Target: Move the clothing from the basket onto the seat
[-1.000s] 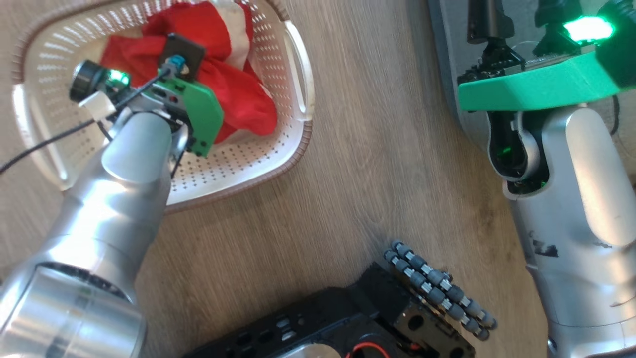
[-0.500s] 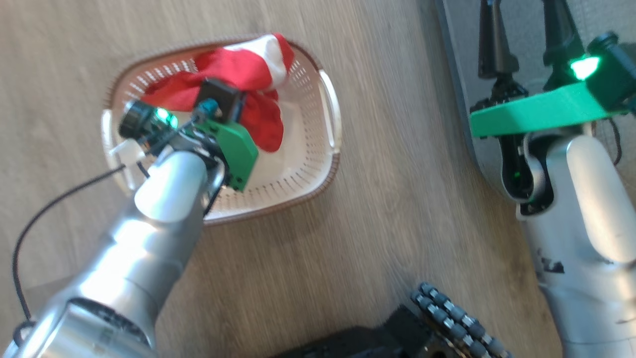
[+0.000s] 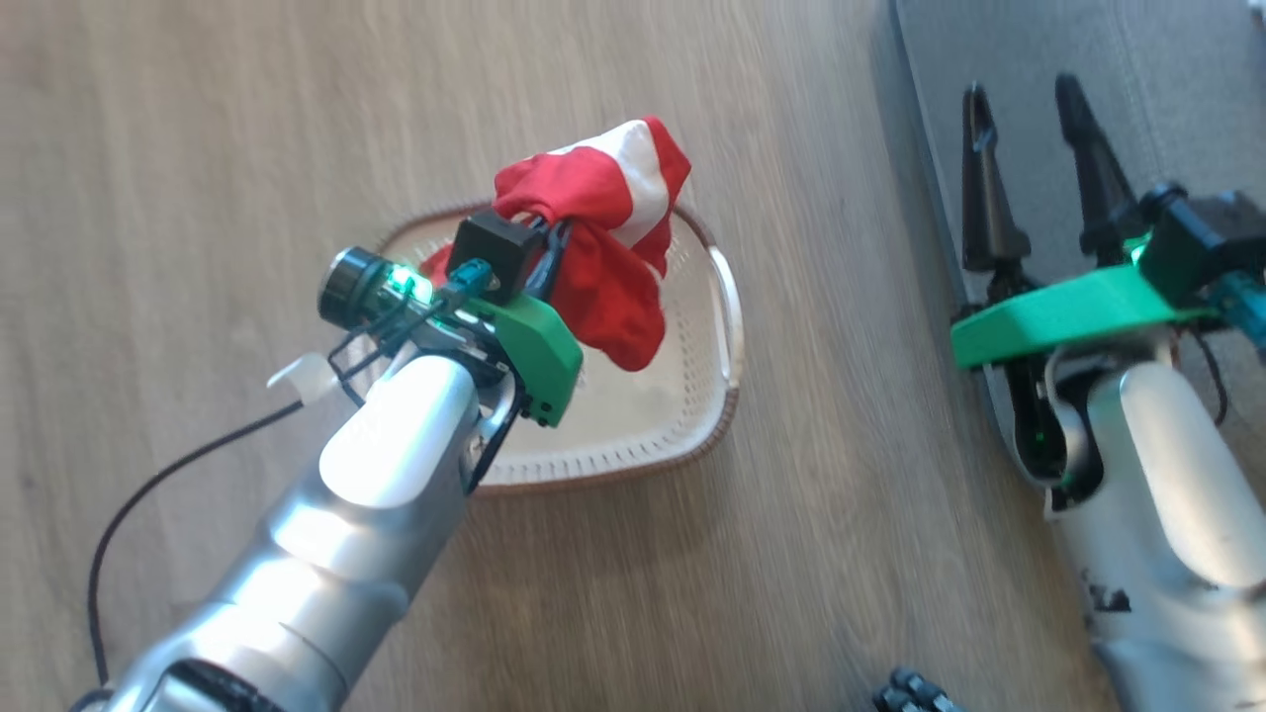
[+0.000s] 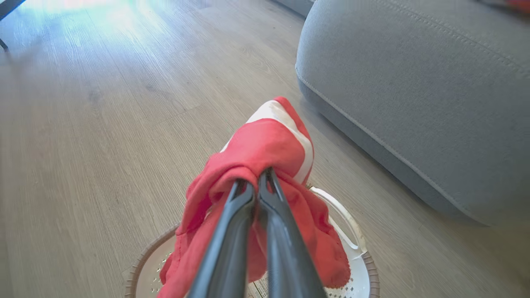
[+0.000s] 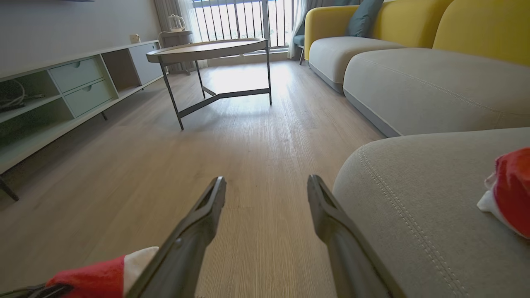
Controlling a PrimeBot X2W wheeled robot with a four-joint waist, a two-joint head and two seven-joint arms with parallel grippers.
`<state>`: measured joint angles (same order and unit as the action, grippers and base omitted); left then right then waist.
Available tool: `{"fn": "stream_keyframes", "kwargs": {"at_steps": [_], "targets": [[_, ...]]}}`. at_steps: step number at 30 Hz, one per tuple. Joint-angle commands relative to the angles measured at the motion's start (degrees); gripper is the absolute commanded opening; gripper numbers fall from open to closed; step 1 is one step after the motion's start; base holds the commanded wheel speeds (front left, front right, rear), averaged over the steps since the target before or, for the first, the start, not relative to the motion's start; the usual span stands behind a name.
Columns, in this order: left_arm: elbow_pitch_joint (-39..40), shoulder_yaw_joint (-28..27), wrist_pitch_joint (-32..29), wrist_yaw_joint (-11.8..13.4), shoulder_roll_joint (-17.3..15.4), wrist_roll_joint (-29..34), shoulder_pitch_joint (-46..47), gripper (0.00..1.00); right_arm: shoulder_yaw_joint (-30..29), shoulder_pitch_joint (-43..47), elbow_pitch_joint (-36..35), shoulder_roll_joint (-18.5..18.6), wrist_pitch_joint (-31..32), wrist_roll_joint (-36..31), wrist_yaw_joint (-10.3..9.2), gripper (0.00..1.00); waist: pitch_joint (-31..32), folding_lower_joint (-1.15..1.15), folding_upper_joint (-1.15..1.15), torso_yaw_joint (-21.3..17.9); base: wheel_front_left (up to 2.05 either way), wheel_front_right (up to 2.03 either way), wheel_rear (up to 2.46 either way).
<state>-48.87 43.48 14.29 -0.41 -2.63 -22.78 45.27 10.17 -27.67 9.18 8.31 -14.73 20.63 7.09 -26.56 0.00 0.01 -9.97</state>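
Note:
I will grab the red garment by its white-striped part (image 3: 641, 178) with my right gripper next, so that the clothing gets onto the seat (image 3: 1177, 79).
My left gripper (image 3: 559, 237) is shut on a red garment with a broad white stripe (image 3: 603, 247), holding it up above the cream basket (image 3: 727, 326). In the left wrist view the garment (image 4: 265, 157) drapes over the closed fingers (image 4: 232, 231), with the basket (image 4: 364, 269) below. My right gripper (image 3: 1024, 99) stands open over the edge of the grey seat (image 3: 1177, 79), nothing between its fingers (image 5: 198, 223). The seat (image 5: 414, 207) lies to the right in the right wrist view, and another red and white piece (image 5: 511, 190) rests on it. The held garment (image 5: 99, 275) peeks in at that view's bottom left.
The wooden floor (image 3: 198, 148) surrounds the basket. Ahead in the right wrist view stand a round table on thin metal legs (image 5: 211, 49), a low shelf unit (image 5: 62, 91) along the left wall, and more grey and yellow sofa sections (image 5: 414, 41).
The left gripper has lifted the red garment up out of the basket. The head camera has shifted, so the basket looks smaller and more of the seat and right fingers show.

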Motion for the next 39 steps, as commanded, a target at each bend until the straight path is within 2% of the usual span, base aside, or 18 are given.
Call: {"fn": "stream_keyframes", "kwargs": {"at_steps": [1,17,39], "targets": [[2.8,-1.5,0.7,0.5,-0.3,-0.6,-0.1,0.00,0.7,1.5,-1.0,0.8,-0.3,-0.4,0.40,1.00,3.8,0.00,-0.01,2.3,0.00,0.00,0.00],[15.5,-6.0,0.7,1.3,-0.2,0.5,-4.7,0.00,0.3,7.4,2.4,-0.7,-0.3,0.1,0.40,1.00,14.9,0.00,-0.01,4.8,0.00,0.00,0.00],[28.2,-8.5,0.7,1.6,-0.3,3.6,0.0,0.00,1.3,10.8,3.3,-1.2,-0.3,-0.2,0.40,1.00,19.0,0.00,-0.01,5.7,0.00,0.00,0.00]]}}
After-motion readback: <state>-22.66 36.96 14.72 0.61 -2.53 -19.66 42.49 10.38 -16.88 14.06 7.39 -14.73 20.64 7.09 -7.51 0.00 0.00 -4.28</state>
